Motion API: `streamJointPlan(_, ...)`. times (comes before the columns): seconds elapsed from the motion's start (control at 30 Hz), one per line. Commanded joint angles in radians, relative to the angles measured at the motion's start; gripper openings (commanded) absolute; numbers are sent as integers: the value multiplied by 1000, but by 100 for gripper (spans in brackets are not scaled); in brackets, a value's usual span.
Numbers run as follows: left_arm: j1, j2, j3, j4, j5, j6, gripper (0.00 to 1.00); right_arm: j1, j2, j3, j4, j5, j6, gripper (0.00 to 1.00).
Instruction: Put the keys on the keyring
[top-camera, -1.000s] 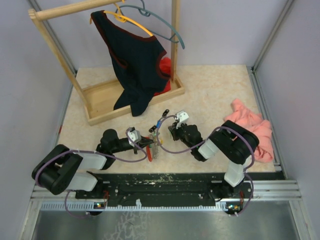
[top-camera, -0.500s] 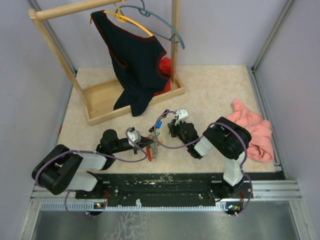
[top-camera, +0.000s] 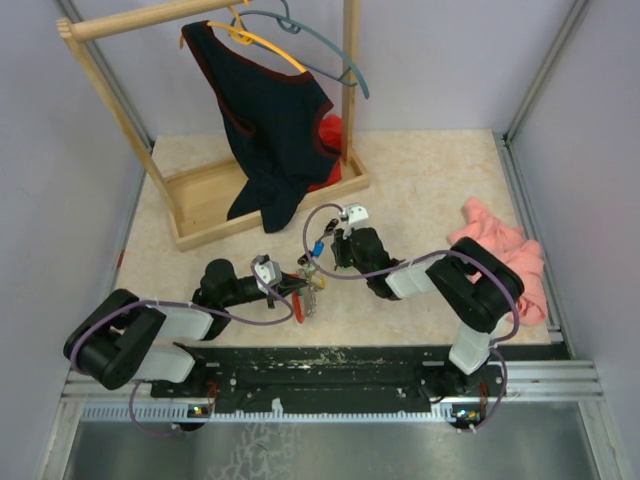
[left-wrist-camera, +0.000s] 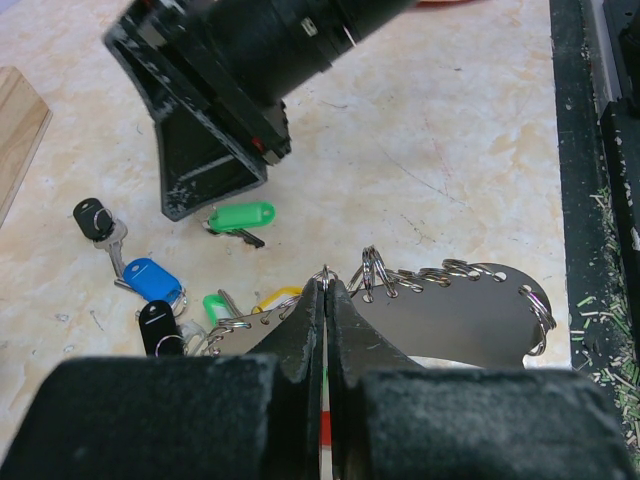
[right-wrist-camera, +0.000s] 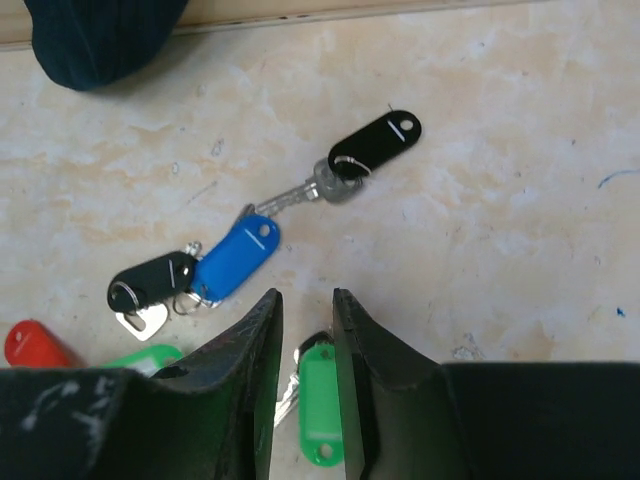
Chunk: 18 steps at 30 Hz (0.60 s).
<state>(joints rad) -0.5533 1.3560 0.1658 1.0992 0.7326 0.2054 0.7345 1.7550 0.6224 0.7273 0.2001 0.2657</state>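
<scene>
The green key has to be picked up by its tag's key end (right-wrist-camera: 317, 353), so my right gripper needs to reach it there. The end with the hole then stays free for the keyring.
My left gripper (left-wrist-camera: 327, 278) (top-camera: 298, 284) is shut on a small ring at the top edge of the keyring (left-wrist-camera: 455, 312), a grey metal piece lined with several small rings. My right gripper (right-wrist-camera: 305, 293) (top-camera: 328, 254) hovers low with its jaws a little apart. A green key (right-wrist-camera: 322, 400) (left-wrist-camera: 240, 217) lies on the table under that gap, touching neither finger as far as I can see. Loose keys lie around it: blue (right-wrist-camera: 232, 258), black (right-wrist-camera: 375, 145), a second black (right-wrist-camera: 150, 282) and red (right-wrist-camera: 35, 343). A yellow tag (left-wrist-camera: 275, 297) peeks out beside the keyring.
A wooden clothes rack (top-camera: 200, 205) stands at the back left with a dark garment (top-camera: 270, 130) and hangers (top-camera: 300, 45). A red cloth (top-camera: 330, 135) lies behind it. A pink cloth (top-camera: 505, 260) sits at the right, close to the right arm.
The right gripper has moved left and away from the bases, toward the loose keys, and its jaws have parted from shut. The left gripper has stayed put, still shut.
</scene>
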Motion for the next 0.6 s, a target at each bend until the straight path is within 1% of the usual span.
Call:
streamJointPlan(0.0,7,-6,-3,48,7,-9,1,-16,-84,137,-319,-14,-9,28)
streamJointPlan(0.1,7,-11,-6,48,5,-8,1,-17,-90,240,-546,-23,-27,29)
streamJointPlan(0.2,8,-17,-6,44,2,-7,1,-21,-78,338,-728,-40,-64,30)
streamJointPlan(0.3,9,-18,-6,44,5,-9,1,-66,-60,422,-857,-133,-82,29)
streamJointPlan(0.43,9,-17,-6,42,8,-9,1,-134,-19,516,-969,-306,-90,30)
streamJointPlan(0.57,9,-16,-5,40,8,-9,1,-164,45,615,-1065,-381,-107,29)
